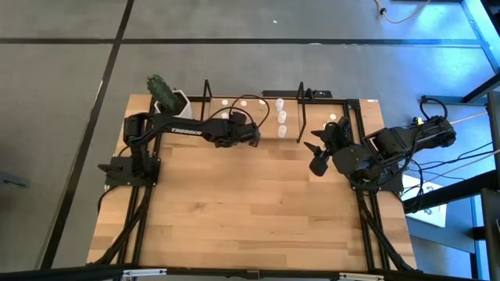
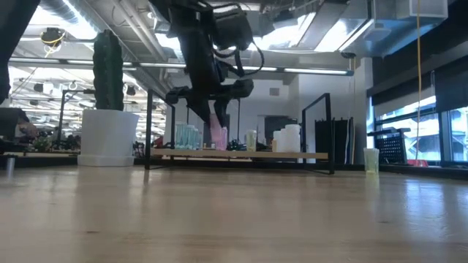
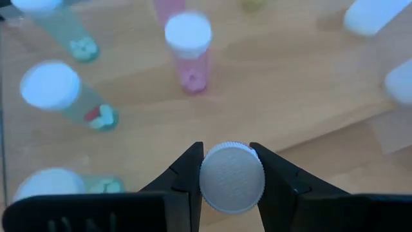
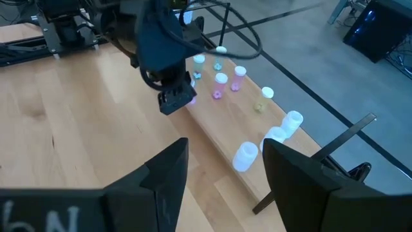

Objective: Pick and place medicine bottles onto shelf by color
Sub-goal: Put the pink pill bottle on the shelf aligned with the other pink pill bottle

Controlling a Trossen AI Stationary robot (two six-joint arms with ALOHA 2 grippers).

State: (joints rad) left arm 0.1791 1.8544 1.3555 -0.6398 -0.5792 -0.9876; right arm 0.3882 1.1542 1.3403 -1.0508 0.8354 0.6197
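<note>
The pink white-capped bottle (image 3: 232, 177) is low over the wooden bottom of the shelf, with its cap near the height of its neighbours, so the left gripper will let go of the bottle.
My left gripper (image 3: 225, 147) is over the shelf (image 2: 241, 155), shut on a pink medicine bottle (image 2: 218, 133) with a white cap. Other bottles stand on the shelf's wooden floor. Pale green ones (image 3: 61, 93) are toward the left end. A pink one (image 3: 188, 51) is just beyond the held bottle, and white ones (image 4: 244, 154) are toward the right end. My right gripper (image 4: 225, 167) hangs open at the table's right side, well above the tabletop, with nothing between its fingers. My left gripper pinches the pink bottle between its two fingers at the sides of its white cap (image 3: 207, 175). The fingers slant down from the table's near left. The bottle hangs tilted below them, low over the shelf floor. Whether its bottom touches the floor, I cannot tell.
A cactus in a white pot (image 1: 170, 100) stands at the shelf's left end. One pale bottle (image 2: 371, 159) stands on the table to the right of the shelf. Black rails (image 1: 367, 226) run along the table's sides. The wide wooden tabletop (image 1: 250, 203) lies nearer than the shelf.
</note>
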